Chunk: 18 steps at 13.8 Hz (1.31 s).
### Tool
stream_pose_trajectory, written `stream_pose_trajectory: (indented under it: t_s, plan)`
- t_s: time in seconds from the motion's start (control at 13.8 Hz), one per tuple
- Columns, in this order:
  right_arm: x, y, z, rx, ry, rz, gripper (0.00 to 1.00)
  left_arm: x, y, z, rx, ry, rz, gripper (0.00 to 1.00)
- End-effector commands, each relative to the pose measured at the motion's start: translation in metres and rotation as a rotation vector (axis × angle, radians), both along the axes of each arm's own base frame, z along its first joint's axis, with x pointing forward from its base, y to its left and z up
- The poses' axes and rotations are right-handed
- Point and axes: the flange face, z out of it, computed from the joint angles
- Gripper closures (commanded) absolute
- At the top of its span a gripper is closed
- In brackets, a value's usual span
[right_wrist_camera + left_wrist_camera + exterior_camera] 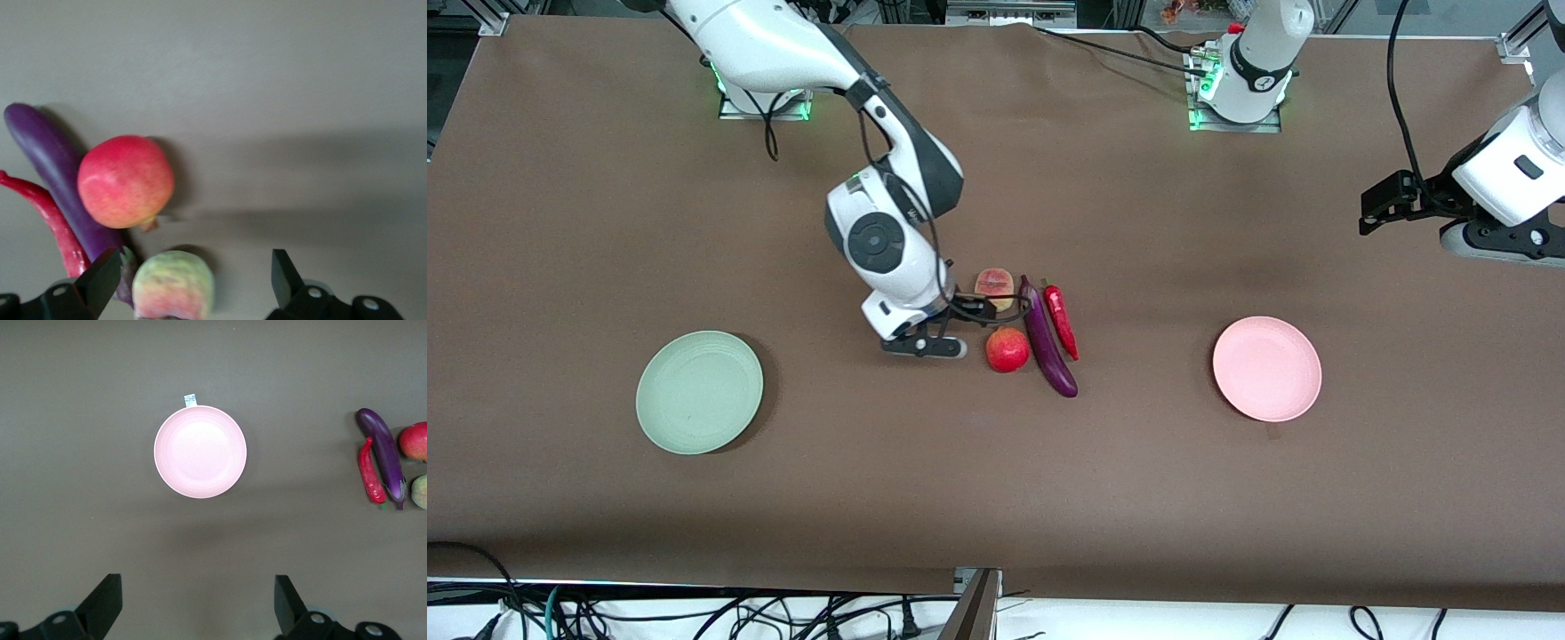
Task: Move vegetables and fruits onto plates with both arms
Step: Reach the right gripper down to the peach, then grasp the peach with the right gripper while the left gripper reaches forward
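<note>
The right gripper grips the peach (994, 286) by its rounded middle next, to transfer it onto the mint green plate.
The peach (994, 286), pomegranate (1007, 348), purple eggplant (1047, 342) and red chili (1062, 320) lie close together mid-table. The mint green plate (699, 391) sits toward the right arm's end and the pink plate (1266, 367) toward the left arm's end; both are empty. My right gripper (978, 308) is open and low at the peach. In the right wrist view the peach (173, 283) lies between the spread fingers of the right gripper (195, 263), untouched, beside the pomegranate (125, 181). My left gripper (1371, 209) is open, empty and raised; its wrist view looks down on the pink plate (200, 451).
The eggplant (47, 167) and chili (47, 220) lie side by side, the eggplant next to the pomegranate and the chili on its far side. A small white tag (190, 400) sticks out at the pink plate's rim. Cables and a metal post (974, 604) line the table edge nearest the front camera.
</note>
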Motion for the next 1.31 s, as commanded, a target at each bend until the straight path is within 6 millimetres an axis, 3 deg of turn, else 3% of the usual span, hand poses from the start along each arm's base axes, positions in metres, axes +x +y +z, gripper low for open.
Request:
stream_pose_trajectory:
  t_s: [0.0, 0.15, 0.65, 0.8, 0.94, 1.09, 1.16, 1.24]
  plan:
    - [-0.008, 0.019, -0.008, 0.022, -0.012, -0.017, 0.00, 0.000, -0.003, 0.005, -0.010, 0.004, -0.010, 0.00]
    - [-0.020, 0.033, -0.015, 0.017, -0.003, -0.013, 0.00, 0.000, -0.004, 0.005, -0.004, 0.004, -0.013, 0.00]
    - [-0.039, 0.046, -0.052, -0.017, 0.034, 0.022, 0.00, 0.004, -0.022, -0.001, -0.005, 0.012, -0.049, 0.00]
    - [-0.044, 0.051, -0.054, -0.018, 0.038, 0.030, 0.00, 0.012, -0.030, -0.022, -0.001, 0.048, -0.055, 0.00]
    - [-0.046, 0.052, -0.057, -0.021, 0.041, 0.035, 0.00, 0.016, -0.027, -0.029, -0.002, 0.062, -0.053, 0.00]
    - [-0.046, 0.051, -0.060, -0.024, 0.044, 0.036, 0.00, 0.026, -0.029, -0.063, 0.001, 0.126, -0.055, 0.00]
    - [-0.047, 0.051, -0.065, -0.028, 0.049, 0.041, 0.00, 0.036, -0.027, -0.094, 0.004, 0.180, -0.048, 0.00]
    - [-0.047, 0.051, -0.066, -0.029, 0.050, 0.042, 0.00, 0.040, -0.022, -0.102, -0.004, 0.193, -0.042, 0.00]
